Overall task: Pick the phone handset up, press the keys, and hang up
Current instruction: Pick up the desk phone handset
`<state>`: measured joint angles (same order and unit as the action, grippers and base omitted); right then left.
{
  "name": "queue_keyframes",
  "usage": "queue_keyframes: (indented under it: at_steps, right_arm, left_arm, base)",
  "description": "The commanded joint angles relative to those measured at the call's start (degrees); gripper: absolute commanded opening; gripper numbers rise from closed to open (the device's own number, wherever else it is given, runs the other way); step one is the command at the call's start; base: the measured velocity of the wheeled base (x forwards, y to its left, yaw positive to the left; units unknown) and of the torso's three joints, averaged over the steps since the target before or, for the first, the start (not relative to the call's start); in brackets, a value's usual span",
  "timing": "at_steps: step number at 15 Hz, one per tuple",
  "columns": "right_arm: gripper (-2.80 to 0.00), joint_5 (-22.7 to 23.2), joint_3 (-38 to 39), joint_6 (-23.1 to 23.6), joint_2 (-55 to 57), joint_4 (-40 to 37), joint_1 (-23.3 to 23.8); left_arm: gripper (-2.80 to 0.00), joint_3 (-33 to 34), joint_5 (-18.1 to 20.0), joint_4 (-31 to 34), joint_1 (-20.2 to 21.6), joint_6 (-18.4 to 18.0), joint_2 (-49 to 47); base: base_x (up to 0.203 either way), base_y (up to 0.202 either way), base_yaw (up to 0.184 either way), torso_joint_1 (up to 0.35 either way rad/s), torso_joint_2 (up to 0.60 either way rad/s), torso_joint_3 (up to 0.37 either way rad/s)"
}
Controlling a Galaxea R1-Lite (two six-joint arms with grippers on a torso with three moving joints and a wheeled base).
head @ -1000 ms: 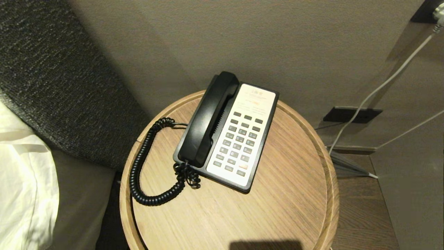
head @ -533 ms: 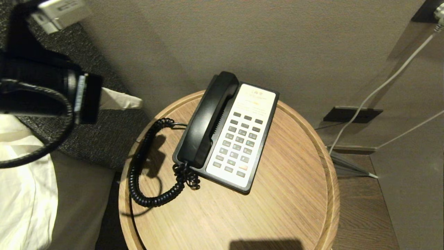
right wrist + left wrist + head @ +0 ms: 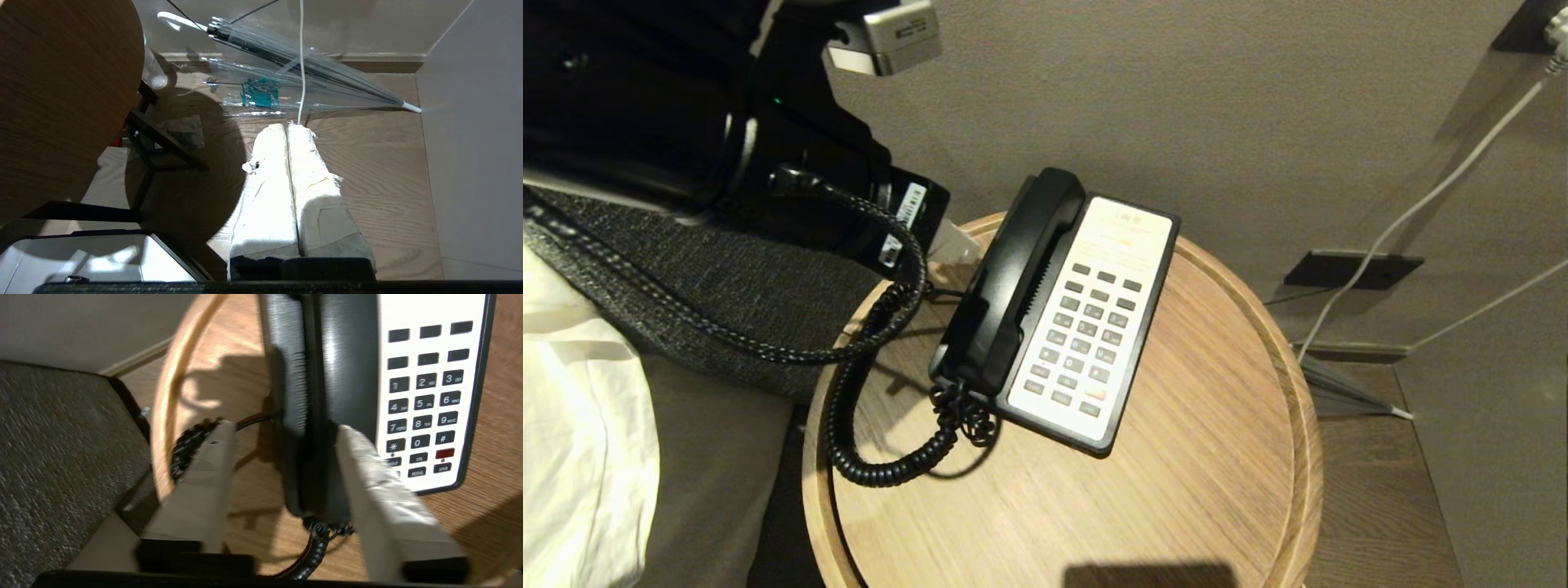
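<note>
The black handset (image 3: 1013,265) is still below my fingertips, so it isn't time to close yet. My left gripper should first go lower.
The phone handset (image 3: 1013,278), glossy black, lies in its cradle on the left side of the black-and-white phone base (image 3: 1094,327), on a round wooden table (image 3: 1201,457). Its coiled cord (image 3: 866,425) loops over the table's left part. My left gripper (image 3: 949,245) reaches in from the upper left and hovers just left of the handset. In the left wrist view this gripper (image 3: 286,426) is open, and the handset (image 3: 345,375) shows between its taped fingers without touching them. My right gripper (image 3: 288,126) hangs shut beside the table, above the floor.
A wall rises close behind the table. A dark fabric headboard (image 3: 686,286) and white bedding (image 3: 580,425) stand at the left. A clear folded umbrella (image 3: 306,69) lies on the floor at the right, and a white cable (image 3: 1405,220) hangs there.
My left arm has swung in from the upper left to the handset's side, and its gripper has opened. The phone and the right arm have kept still.
</note>
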<state>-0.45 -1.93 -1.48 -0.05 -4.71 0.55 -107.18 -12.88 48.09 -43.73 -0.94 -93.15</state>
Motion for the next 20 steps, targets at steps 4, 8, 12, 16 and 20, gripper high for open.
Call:
queue_keyframes:
  at_steps: [4, 8, 12, 16, 20]
  right_arm:
    - [-2.80, 0.01, -0.01, -0.01, -0.04, -0.04, 0.06]
    - [-2.80, 0.01, -0.01, -0.02, -0.04, -0.04, 0.07]
    - [-2.80, 0.01, -0.01, -0.01, -0.04, 0.02, 0.07]
    - [-2.80, 0.01, -0.01, -0.01, -0.04, -0.04, 0.07]
    - [-2.80, 0.01, -0.01, -0.03, -0.04, -0.04, 0.07]
  left_arm:
    - [0.00, -0.57, -2.76, 1.80, -5.05, -0.65, -2.83]
    - [0.00, -0.57, -3.55, 2.45, -5.23, -0.30, -3.84]
    - [0.00, -0.75, -4.52, 1.92, -5.23, 1.39, -5.38]
    - [0.00, -0.83, -4.61, 1.92, -5.14, 3.72, -6.20]
    - [-2.80, -0.83, -4.61, 1.84, -5.13, 4.28, -6.34]
  base:
    - [0.000, 0.000, 0.000, 0.000, 0.00, 0.000]
    - [0.000, 0.000, 0.000, 0.000, 0.00, 0.000]
    - [0.000, 0.000, 0.000, 0.000, 0.00, 0.000]
    - [0.000, 0.000, 0.000, 0.000, 0.00, 0.000]
    - [0.000, 0.000, 0.000, 0.000, 0.00, 0.000]
